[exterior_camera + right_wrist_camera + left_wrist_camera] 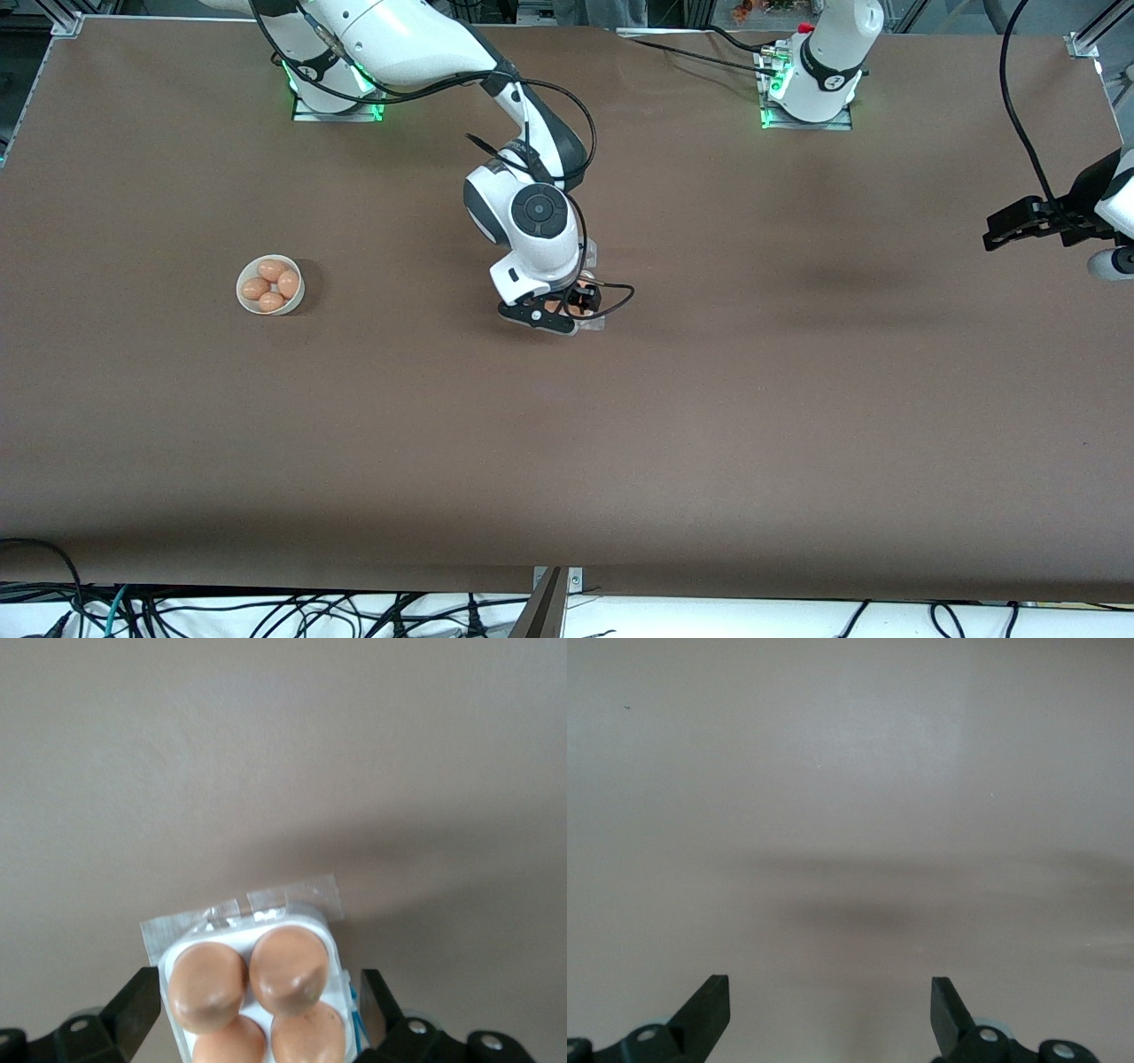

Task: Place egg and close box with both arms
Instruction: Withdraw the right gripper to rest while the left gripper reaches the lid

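The left gripper should reach under the clear flap's free edge with its fingers shut next, to close the box over the brown eggs.
The box, a small clear egg carton, sits at the table's middle with several brown eggs filling its cells. A clear flat flap lies along one edge. I cannot tell if the lid is down. My right gripper is low over the box, open, one finger on each side of it. In the front view the right gripper hides most of the box. My left gripper waits open and empty over bare table at the left arm's end, as the left wrist view shows.
A round white bowl with several brown eggs stands toward the right arm's end of the table. Black cables hang from both arms. The brown table has nothing else on it.
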